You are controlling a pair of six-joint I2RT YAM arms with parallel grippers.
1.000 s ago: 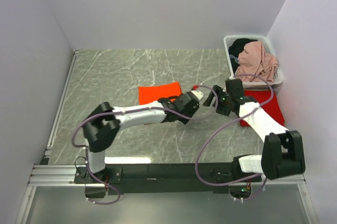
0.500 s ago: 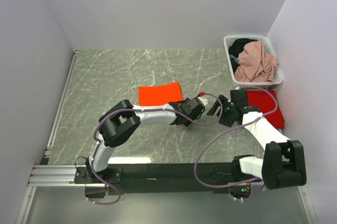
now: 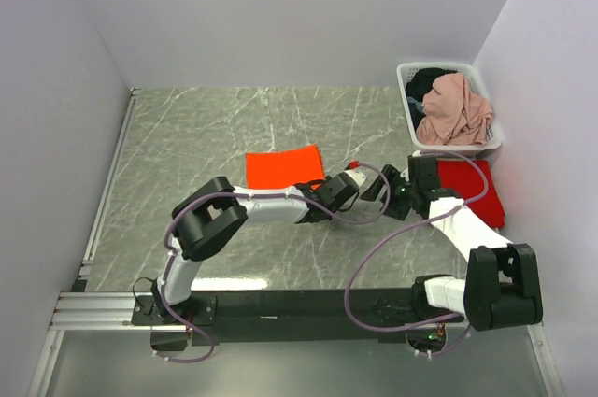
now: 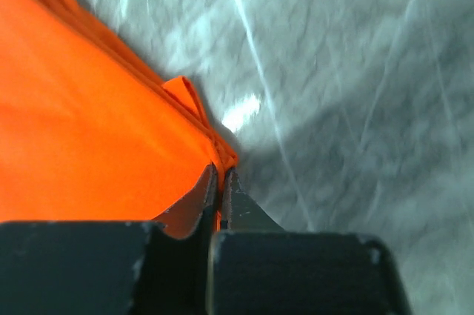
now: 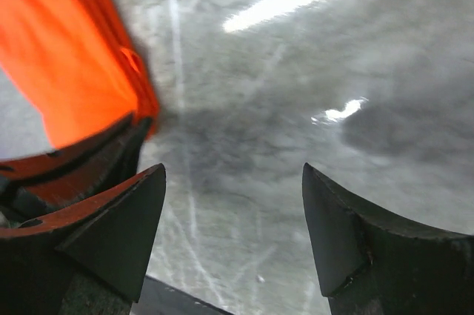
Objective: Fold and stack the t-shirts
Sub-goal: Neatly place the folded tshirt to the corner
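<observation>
My right gripper grabs the orange t-shirt's folded layers together at its edge facing the red t-shirt next, to stack the orange t-shirt there.
The bright orange t-shirt [image 3: 283, 166] lies folded into a rectangle at the middle of the table. My left gripper [image 3: 318, 189] is at its near right corner. In the left wrist view the left gripper [image 4: 220, 171] is shut on the corner fold of the orange t-shirt [image 4: 89, 122]. My right gripper [image 3: 377, 188] is just right of it, open and pointing left. In the right wrist view the right gripper [image 5: 233, 174] holds nothing over bare table, with the orange t-shirt [image 5: 67, 55] at upper left. The red t-shirt [image 3: 478, 188] lies flat at the right, partly under my right arm.
A white laundry basket [image 3: 408, 98] stands at the back right with pink cloth [image 3: 454, 109] and dark cloth in it. The grey marble table [image 3: 206, 126] is walled at the left, back and right. The left arm's cable loops between the two grippers.
My left arm lowered to the orange t-shirt's near right corner and its jaws closed on that corner. The right gripper shifted slightly left and stayed open.
</observation>
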